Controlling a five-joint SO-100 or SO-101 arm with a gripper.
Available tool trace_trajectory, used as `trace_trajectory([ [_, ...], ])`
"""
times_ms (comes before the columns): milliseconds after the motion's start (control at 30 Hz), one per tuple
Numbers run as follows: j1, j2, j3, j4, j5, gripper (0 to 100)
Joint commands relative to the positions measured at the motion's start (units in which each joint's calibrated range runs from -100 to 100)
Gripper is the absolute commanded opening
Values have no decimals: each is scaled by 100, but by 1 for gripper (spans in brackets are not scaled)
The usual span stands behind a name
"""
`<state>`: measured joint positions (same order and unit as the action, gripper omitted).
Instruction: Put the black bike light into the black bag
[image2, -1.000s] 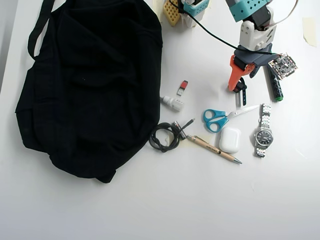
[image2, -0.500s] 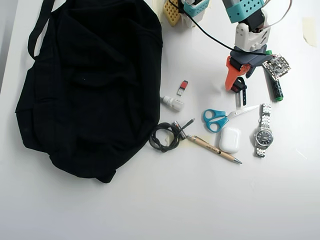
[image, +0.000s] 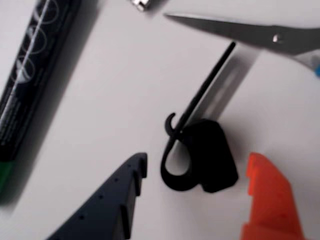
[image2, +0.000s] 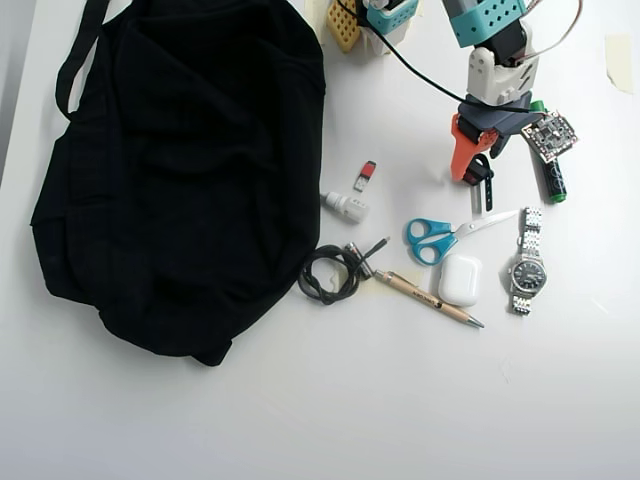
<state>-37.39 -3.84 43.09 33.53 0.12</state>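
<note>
Next, my gripper picks up the black bike light by its blocky body (image: 211, 156) to put the light into the black bag.
In the wrist view the black bike light (image: 214, 159) lies on the white table, its thin strap running up toward the scissors blade. My gripper (image: 200, 162) is open, the dark blue finger (image: 120, 200) to the light's left and the orange finger (image: 265, 200) to its right, neither touching it. From overhead, the gripper (image2: 472, 168) hovers at the upper right over the light (image2: 483, 176). The black bag (image2: 180, 170) fills the left half of the table, far from the light.
A green-capped marker (image2: 548, 175) lies just right of the gripper. Below it are scissors (image2: 440, 238), a watch (image2: 527, 265), a white earbud case (image2: 460, 280) and a pen (image2: 430, 298). A coiled cable (image2: 330, 272), a small white bottle (image2: 347, 207) and a USB stick (image2: 366, 174) lie between gripper and bag.
In the overhead view the gripper has shifted a little left and slightly toward the bottom edge. The bike light has stayed on the table.
</note>
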Motion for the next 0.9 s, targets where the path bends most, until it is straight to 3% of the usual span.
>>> trace_trajectory([
  [0, 45, -40, -104, -11, -23, 26],
  [867, 52, 19, -212, -89, -44, 25],
])
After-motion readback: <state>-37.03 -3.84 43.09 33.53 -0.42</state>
